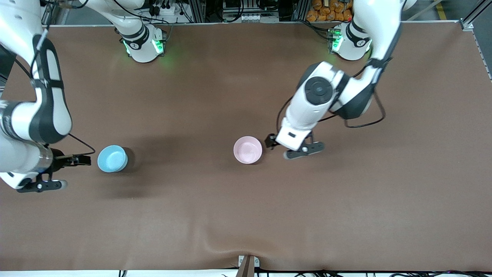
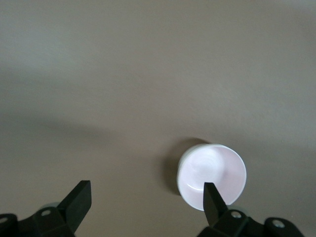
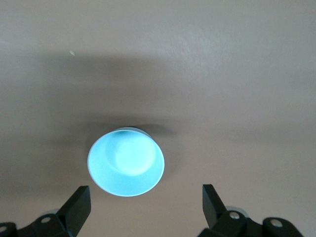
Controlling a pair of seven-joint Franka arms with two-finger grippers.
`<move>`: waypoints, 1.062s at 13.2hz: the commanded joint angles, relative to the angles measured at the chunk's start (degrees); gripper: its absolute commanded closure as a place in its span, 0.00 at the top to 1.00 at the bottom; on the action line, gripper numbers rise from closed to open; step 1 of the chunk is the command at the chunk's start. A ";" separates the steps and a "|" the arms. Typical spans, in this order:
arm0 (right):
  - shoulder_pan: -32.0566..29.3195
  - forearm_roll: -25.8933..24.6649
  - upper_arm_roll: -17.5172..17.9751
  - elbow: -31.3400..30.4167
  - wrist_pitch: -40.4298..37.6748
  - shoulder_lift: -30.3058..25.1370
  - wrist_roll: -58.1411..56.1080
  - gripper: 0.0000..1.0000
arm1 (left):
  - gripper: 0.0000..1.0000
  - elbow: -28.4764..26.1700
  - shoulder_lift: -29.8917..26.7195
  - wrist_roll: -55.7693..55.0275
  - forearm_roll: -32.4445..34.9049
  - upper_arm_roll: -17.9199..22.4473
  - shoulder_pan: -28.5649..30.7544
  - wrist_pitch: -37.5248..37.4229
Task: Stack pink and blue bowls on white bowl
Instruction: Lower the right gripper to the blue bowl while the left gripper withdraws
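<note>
The robot will grab the light blue bowl by its rim point(image 1: 123, 150) with its right gripper, then it can stack the bowl on the pale pink bowl point(image 1: 248, 149).
The pale pink bowl point(image 1: 248, 149) stands upright near the middle of the table. It also shows in the left wrist view point(image 2: 212, 173). My left gripper point(image 1: 271, 141) is open and empty, close beside it toward the left arm's end point(image 2: 146, 198). One of its fingers point(image 2: 213, 202) overlaps the bowl's rim in that view. The light blue bowl point(image 1: 112, 158) stands upright toward the right arm's end, and shows in the right wrist view point(image 3: 126, 163). My right gripper point(image 1: 83, 160) is open and empty beside it point(image 3: 146, 200). The white bowl does not show in any view.
The brown table cloth point(image 1: 246, 215) has a raised wrinkle at its edge nearest the front camera. The two arm bases point(image 1: 144, 44) point(image 1: 349, 42) stand along the edge farthest from that camera.
</note>
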 commanded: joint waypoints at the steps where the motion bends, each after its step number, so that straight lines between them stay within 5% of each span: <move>1: -2.77 -0.53 0.76 -1.35 0.43 1.25 0.19 1.00 | 1.00 0.45 -3.20 2.14 1.14 -0.06 2.48 -5.23; 5: -2.69 -0.44 0.76 -3.54 0.95 1.25 0.72 1.00 | 1.00 3.35 -5.31 12.76 1.14 -0.24 7.74 -12.01; 14: -4.53 -0.44 0.76 -16.72 17.54 -0.42 1.34 1.00 | 1.00 4.41 -12.16 28.76 0.35 -0.59 16.88 -21.76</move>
